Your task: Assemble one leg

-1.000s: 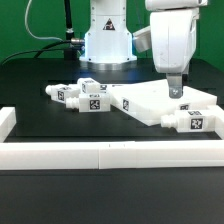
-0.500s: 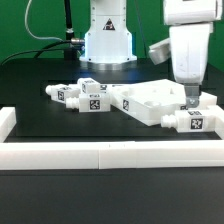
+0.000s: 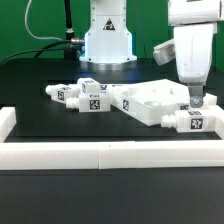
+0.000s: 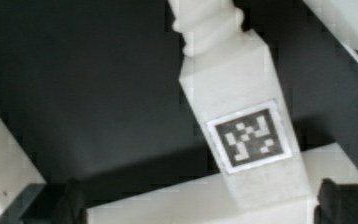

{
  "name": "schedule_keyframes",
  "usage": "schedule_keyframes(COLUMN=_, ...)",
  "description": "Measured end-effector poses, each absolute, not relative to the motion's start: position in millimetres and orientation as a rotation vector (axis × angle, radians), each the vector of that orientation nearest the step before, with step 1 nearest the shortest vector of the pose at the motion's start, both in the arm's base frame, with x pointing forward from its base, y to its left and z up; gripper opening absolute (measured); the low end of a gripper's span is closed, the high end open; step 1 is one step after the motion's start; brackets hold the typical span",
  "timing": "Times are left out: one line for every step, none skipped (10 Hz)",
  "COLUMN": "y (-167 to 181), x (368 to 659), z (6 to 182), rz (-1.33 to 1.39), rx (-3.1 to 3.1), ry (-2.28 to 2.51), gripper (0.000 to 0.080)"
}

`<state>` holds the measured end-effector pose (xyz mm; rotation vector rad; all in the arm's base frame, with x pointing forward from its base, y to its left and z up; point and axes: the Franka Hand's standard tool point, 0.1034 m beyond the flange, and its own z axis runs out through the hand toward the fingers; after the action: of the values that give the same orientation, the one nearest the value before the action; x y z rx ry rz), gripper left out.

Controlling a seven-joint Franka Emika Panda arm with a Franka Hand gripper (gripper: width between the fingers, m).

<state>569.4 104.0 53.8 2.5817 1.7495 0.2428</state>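
Note:
The leg's threaded end should stay free for the assembly, so next my gripper needs to pick up the leg by its tagged square body [image 3: 196, 122] [image 4: 250, 138].
A leg [image 3: 190, 121], a short white post with square tags, lies on the black table at the exterior view's right, in front of the large white panel [image 3: 158, 97]. My gripper [image 3: 196, 103] hangs just above it with its fingers pointing down. In the wrist view the leg [image 4: 238, 110] runs lengthwise between my two dark fingers [image 4: 51, 205], which stand wide apart on either side of it. The gripper [image 4: 197, 206] is open and holds nothing. Two more legs [image 3: 92, 99] lie grouped at the exterior view's left, and another [image 3: 124, 100] lies against the panel's left edge.
A long white barrier [image 3: 100, 154] runs across the front of the table, with a raised end [image 3: 6, 122] at the exterior view's left. The robot's base [image 3: 108, 40] stands at the back. A green wall lies behind.
My gripper has moved toward the exterior view's right, from over the panel to over the right-hand leg, and has come lower. The parts have not moved.

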Motion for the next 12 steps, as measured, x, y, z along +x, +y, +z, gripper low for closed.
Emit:
schedule_keyframes(y=104.8, x=566.8, z=49.4, rz=0.233, rx=2.593, ry=1.743, gripper=0.065)
schedule_keyframes(y=105.3, x=564.4, z=44.4, rz=0.222, rx=2.603, ry=1.739, gripper=0.065)
schedule_keyframes(y=104.8, x=562.8, z=40.4, rz=0.215, rx=2.608, ry=1.739, gripper=0.065)
schedule_keyframes(y=105.3, x=560.5, z=35.4, rz=0.208, rx=2.611, ry=1.742, gripper=0.065)
schedule_keyframes(y=105.3, x=557.9, z=29.5, rz=0.199, rx=2.616, ry=1.744, gripper=0.065)
schedule_keyframes(y=105.7, x=554.4, z=23.2, rz=0.185, rx=2.622, ry=1.748, gripper=0.065)
schedule_keyframes(y=105.7, x=551.8, z=18.7, rz=0.174, rx=2.627, ry=1.75, gripper=0.065)
schedule_keyframes(y=105.4, x=550.8, z=16.0, rz=0.169, rx=2.63, ry=1.75, gripper=0.065)
schedule_keyframes(y=105.5, x=552.0, z=16.5, rz=0.172, rx=2.63, ry=1.749, gripper=0.065)
schedule_keyframes(y=105.4, x=551.8, z=16.4, rz=0.171, rx=2.63, ry=1.749, gripper=0.065)
schedule_keyframes(y=105.3, x=551.8, z=16.4, rz=0.171, rx=2.63, ry=1.749, gripper=0.065)
schedule_keyframes(y=105.2, x=551.8, z=16.4, rz=0.171, rx=2.63, ry=1.749, gripper=0.0522)
